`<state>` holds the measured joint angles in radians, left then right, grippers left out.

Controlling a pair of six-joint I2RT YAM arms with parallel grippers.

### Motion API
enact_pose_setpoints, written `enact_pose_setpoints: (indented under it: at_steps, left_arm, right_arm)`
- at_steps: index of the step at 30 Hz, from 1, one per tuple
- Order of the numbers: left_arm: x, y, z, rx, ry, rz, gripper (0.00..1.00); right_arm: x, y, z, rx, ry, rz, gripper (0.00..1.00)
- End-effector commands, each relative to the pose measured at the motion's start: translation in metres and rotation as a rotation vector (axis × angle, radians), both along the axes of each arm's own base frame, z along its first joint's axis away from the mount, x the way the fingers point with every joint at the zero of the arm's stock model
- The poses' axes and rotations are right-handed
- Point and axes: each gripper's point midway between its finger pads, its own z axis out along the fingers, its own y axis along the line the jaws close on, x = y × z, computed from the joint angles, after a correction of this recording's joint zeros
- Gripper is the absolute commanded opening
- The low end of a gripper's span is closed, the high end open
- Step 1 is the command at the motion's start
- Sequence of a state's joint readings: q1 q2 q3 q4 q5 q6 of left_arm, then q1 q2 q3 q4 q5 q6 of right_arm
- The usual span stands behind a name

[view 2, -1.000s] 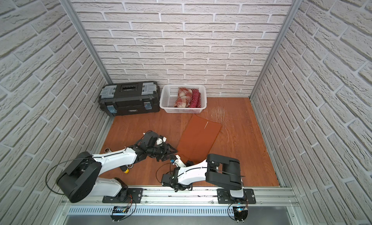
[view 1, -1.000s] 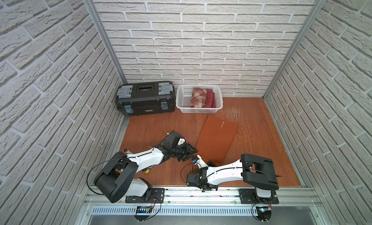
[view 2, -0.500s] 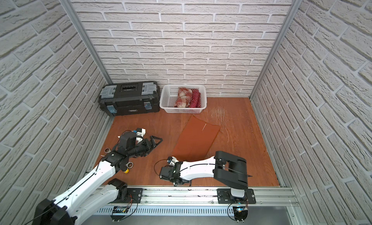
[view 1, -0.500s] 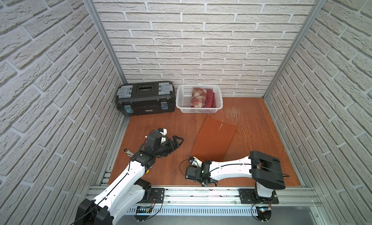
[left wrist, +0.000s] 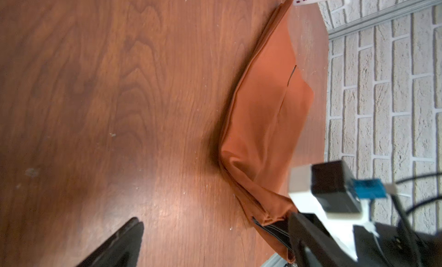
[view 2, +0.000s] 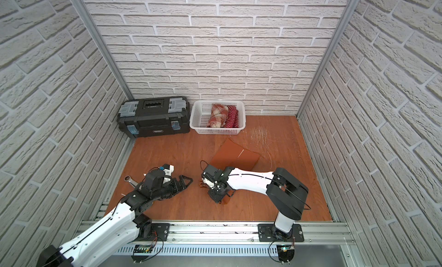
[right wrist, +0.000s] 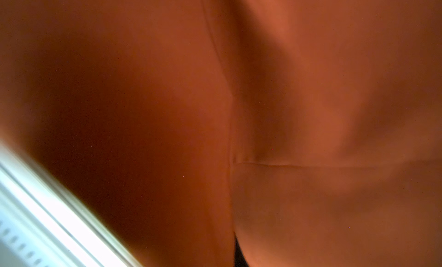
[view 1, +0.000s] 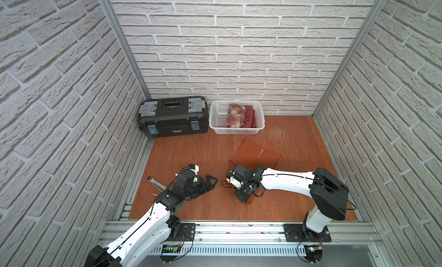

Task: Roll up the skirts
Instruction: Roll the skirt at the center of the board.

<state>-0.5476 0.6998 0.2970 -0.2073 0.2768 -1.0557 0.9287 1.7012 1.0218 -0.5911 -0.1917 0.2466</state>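
Note:
My left gripper is to go to the rust-orange skirt and grab its bunched near end at its free side edge. Then both grippers roll the skirt up.
The rust-orange skirt [view 1: 257,154] [view 2: 235,156] lies on the wooden floor, its near end bunched up under my right gripper [view 1: 242,197] [view 2: 216,196]. That gripper is shut on the cloth, and the skirt [right wrist: 311,110] fills the right wrist view. My left gripper [view 1: 210,181] [view 2: 185,181] [left wrist: 215,232] stands open just left of the bunched end, apart from it and holding nothing. In the left wrist view the skirt [left wrist: 265,110] runs away along the floor. The plaid skirt [view 1: 235,115] and the polka-dot skirt [view 1: 250,116] lie rolled in the basket.
A white lattice basket [view 1: 236,131] [view 2: 216,131] stands against the back wall, with a black toolbox [view 1: 173,120] to its left. A metal wrench [view 1: 155,181] lies on the floor beside the left arm. Brick walls close in three sides.
My left gripper opened and drew back to the left from the skirt's near end. The right gripper, still shut on the cloth, moved further over the skirt, so less of it lies flat.

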Motion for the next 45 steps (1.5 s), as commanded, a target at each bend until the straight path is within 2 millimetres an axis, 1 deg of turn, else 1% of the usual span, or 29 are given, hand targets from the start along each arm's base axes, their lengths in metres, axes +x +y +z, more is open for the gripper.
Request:
enact_pose_setpoints:
  at_steps: [1,2,3,6,7,9,10,12,13,14,15,19,23,26,29,31,36,38,41,43,45]
  left_arm:
    - [0.001,-0.007,0.001,0.020,-0.057,-0.038,0.98]
    - [-0.001,-0.012,0.002,0.017,-0.072,-0.063,0.98]
    - [-0.003,-0.016,-0.005,0.037,-0.060,-0.086,0.98]
    - [-0.005,-0.021,-0.011,0.064,-0.066,-0.109,0.96]
    - [-0.005,-0.022,-0.014,0.077,-0.069,-0.113,0.93]
    - [-0.003,-0.026,-0.015,0.090,-0.090,-0.125,0.82]
    - [0.000,-0.029,-0.013,0.089,-0.108,-0.130,0.72]
    - [0.005,-0.036,-0.008,0.080,-0.144,-0.142,0.50]
    - [0.007,-0.040,-0.005,0.074,-0.164,-0.153,0.31]
    - [0.011,-0.043,-0.003,0.081,-0.178,-0.155,0.02]
    - [0.013,-0.046,-0.001,0.086,-0.194,-0.161,0.00]
    - [0.021,-0.071,0.006,0.094,-0.261,-0.251,0.00]
    - [0.030,-0.096,0.015,0.063,-0.308,-0.320,0.02]
    - [0.038,-0.107,0.021,0.060,-0.333,-0.340,0.01]
    - [0.044,-0.115,0.021,0.069,-0.346,-0.362,0.01]
    - [0.048,-0.119,0.015,0.081,-0.342,-0.371,0.00]
    - [0.054,-0.129,-0.018,0.093,-0.272,-0.397,0.00]
    - [0.056,-0.128,-0.034,0.109,-0.235,-0.390,0.00]
    - [0.066,-0.119,-0.047,0.136,-0.228,-0.330,0.00]
    - [0.077,-0.111,-0.054,0.174,-0.235,-0.281,0.00]
    - [0.088,-0.108,-0.056,0.181,-0.246,-0.251,0.00]
  right_arm:
    - [-0.005,0.024,0.024,0.231,0.114,0.018,0.02]
    - [0.000,0.021,0.025,0.252,0.133,0.001,0.02]
    - [0.005,0.018,0.025,0.261,0.155,-0.018,0.02]
    - [0.014,0.013,0.017,0.275,0.224,-0.049,0.03]
    - [0.015,0.012,0.014,0.285,0.250,-0.049,0.03]
    - [0.020,0.007,0.006,0.281,0.288,-0.077,0.02]
    - [0.024,0.003,0.002,0.277,0.310,-0.102,0.02]
    - [0.028,0.001,-0.003,0.303,0.340,-0.129,0.02]
    - [0.031,0.001,-0.005,0.308,0.342,-0.140,0.02]
    - [0.033,0.000,-0.006,0.315,0.344,-0.144,0.02]
    - [0.034,0.000,-0.006,0.322,0.348,-0.147,0.02]
    - [0.041,-0.004,-0.009,0.334,0.364,-0.169,0.02]
    - [0.045,-0.008,-0.015,0.345,0.391,-0.196,0.02]
    - [0.043,-0.008,-0.019,0.342,0.403,-0.198,0.02]
    - [0.043,-0.010,-0.022,0.338,0.408,-0.203,0.02]
    - [0.044,-0.011,-0.024,0.336,0.412,-0.209,0.02]
    - [0.049,-0.013,-0.023,0.344,0.407,-0.227,0.02]
    - [0.051,-0.014,-0.021,0.349,0.407,-0.235,0.02]
    - [0.051,-0.015,-0.022,0.354,0.413,-0.240,0.02]
    - [0.048,-0.015,-0.024,0.353,0.428,-0.244,0.02]
    - [0.046,-0.016,-0.027,0.350,0.438,-0.252,0.02]
